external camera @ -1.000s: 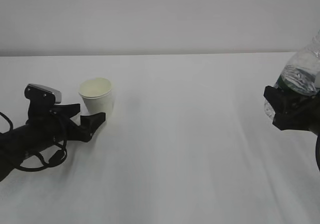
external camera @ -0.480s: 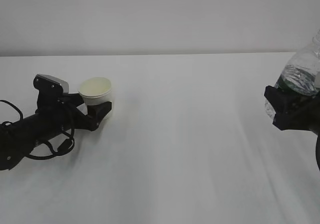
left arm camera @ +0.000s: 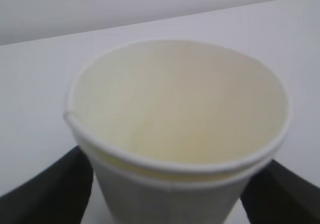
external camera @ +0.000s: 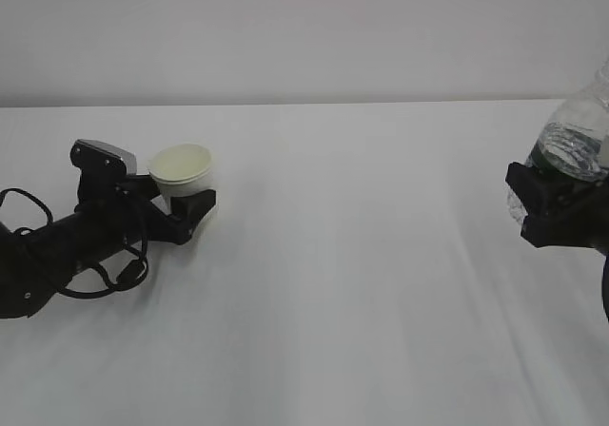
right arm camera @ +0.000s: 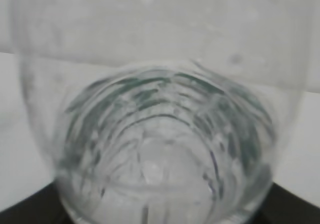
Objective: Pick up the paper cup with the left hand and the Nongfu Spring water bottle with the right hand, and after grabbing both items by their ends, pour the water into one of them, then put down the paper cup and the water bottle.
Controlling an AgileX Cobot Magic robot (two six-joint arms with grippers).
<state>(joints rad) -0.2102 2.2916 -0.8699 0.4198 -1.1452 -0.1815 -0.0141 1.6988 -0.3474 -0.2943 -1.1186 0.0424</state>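
Observation:
The paper cup widens to a wide rim [external camera: 183,181] that hangs over the left gripper's open fingers. The left gripper will next grab the paper cup by its narrower lower body [external camera: 179,198].
The white paper cup [external camera: 181,164] stands upright on the table at the left, cream inside [left arm camera: 175,109]. My left gripper [external camera: 181,198] lies low on the table, open, with one black finger [left arm camera: 50,189] on each side of the cup's lower body, close to its wall. At the right edge my right gripper [external camera: 557,207] is shut on the lower body of the Nongfu Spring water bottle [external camera: 576,145], held above the table. The bottle's clear ribbed body [right arm camera: 160,134] fills the right wrist view, with water [external camera: 571,155] in it. Its neck is out of view.
The white table [external camera: 362,283] runs from the front to a pale wall at the back. Loose black cables [external camera: 105,279] hang from the left arm near the table's left edge.
My left arm has slid forward to the right, so its fingers now stand on both sides of the cup. The right gripper and bottle have stayed in place.

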